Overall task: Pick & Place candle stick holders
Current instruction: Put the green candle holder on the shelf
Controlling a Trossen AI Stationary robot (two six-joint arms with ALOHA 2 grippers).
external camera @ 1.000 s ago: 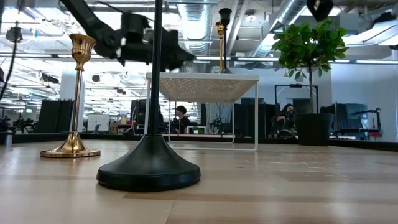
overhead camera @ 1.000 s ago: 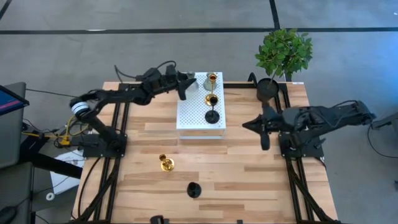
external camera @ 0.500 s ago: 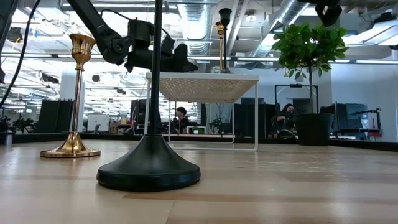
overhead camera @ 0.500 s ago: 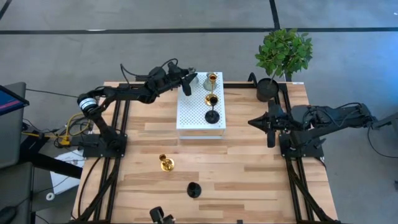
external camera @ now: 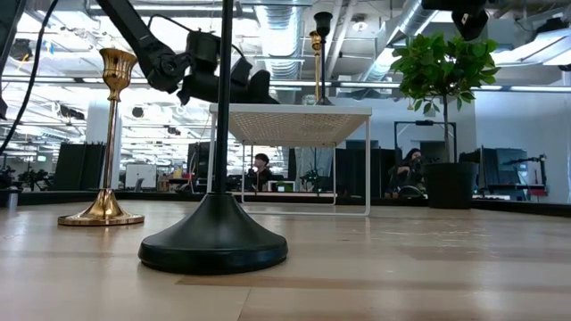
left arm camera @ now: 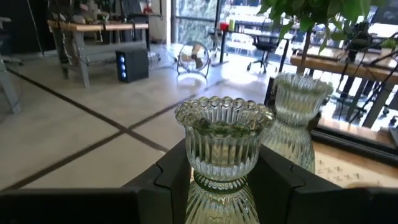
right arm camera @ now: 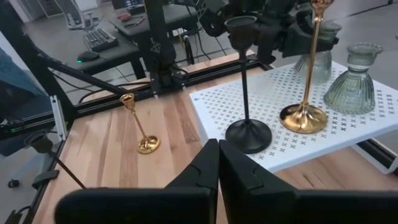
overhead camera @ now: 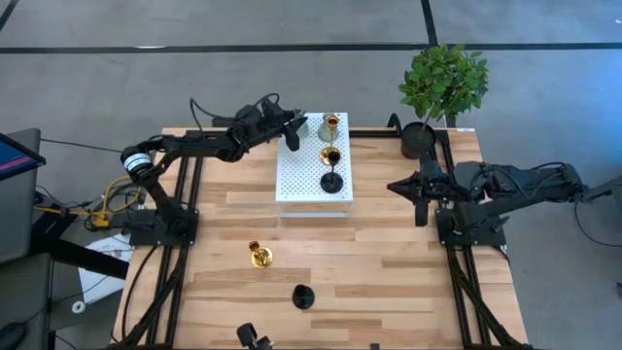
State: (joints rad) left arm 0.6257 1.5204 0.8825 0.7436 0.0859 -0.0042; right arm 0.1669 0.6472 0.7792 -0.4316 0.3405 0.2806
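My left gripper has the glass candlestick holder upright over the white perforated stand. I will open my left gripper now, and the glass holder (left arm camera: 222,155) would stay standing.
My left gripper (overhead camera: 294,129) is at the far left corner of the white perforated stand (overhead camera: 311,190), shut on a grey-green glass candlestick holder (left arm camera: 224,134). A second glass holder (left arm camera: 300,115) stands beside it on the stand, with a gold holder (right arm camera: 308,68) and a black holder (right arm camera: 247,81). Another gold holder (overhead camera: 259,255) and another black holder (overhead camera: 303,297) stand on their round bases on the table. My right gripper (overhead camera: 397,185) is shut and empty, in the air to the right of the stand. My left gripper pinches the glass holder's ribbed stem (left arm camera: 219,194), just below its cup, between its two fingers (left arm camera: 171,180). The fingers come about level from the table's left. The holder is upright; I cannot tell whether its base touches the stand.
A black pot with a green plant (overhead camera: 442,83) stands at the far right corner. The stand is on thin legs (external camera: 368,169), above the tabletop. Bare wood lies between the stand and the two holders near the front edge.
My left gripper has carried the glass holder toward the table's right and far edge, to the stand's far left corner, lowering it a little. My right gripper has drawn back a little toward the table's right edge.
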